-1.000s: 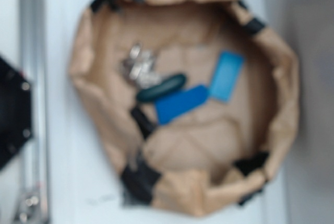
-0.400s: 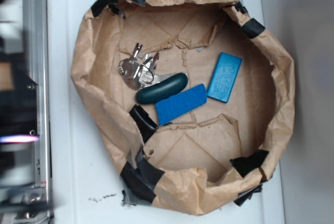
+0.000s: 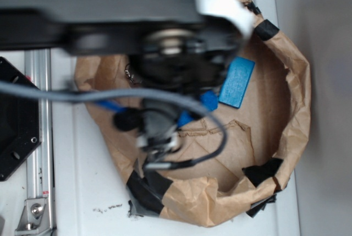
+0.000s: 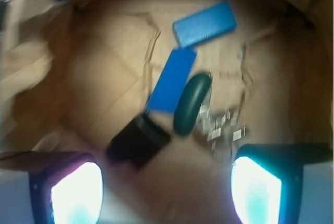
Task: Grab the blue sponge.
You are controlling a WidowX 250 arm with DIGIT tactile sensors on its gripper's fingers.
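The blue sponge [image 4: 172, 80] should be picked up by my gripper next, and my gripper should pinch the sponge across its long sides.
The blue sponge [image 4: 172, 80] is a dark blue rectangle lying flat on the floor of the brown paper bag [image 4: 104, 78]. In the exterior view only bits of the sponge [image 3: 209, 100] show from under the arm. My gripper [image 4: 167, 192] is open and empty, its two fingers [image 4: 75, 192] wide apart at the bottom of the wrist view, above the bag's near side and short of the sponge. In the exterior view the blurred gripper [image 3: 158, 145] hangs over the bag's left part.
A lighter blue block [image 4: 204, 24] lies just beyond the sponge, also in the exterior view [image 3: 237, 82]. A dark green oval case [image 4: 191, 104] lies against the sponge, with keys [image 4: 222, 127] beside it. Black tape [image 4: 138, 143] patches the crumpled bag wall [image 3: 297, 98].
The arm has swung in from the left over the bag and now hides the keys, the green case and most of the sponge in the exterior view. The objects have not moved.
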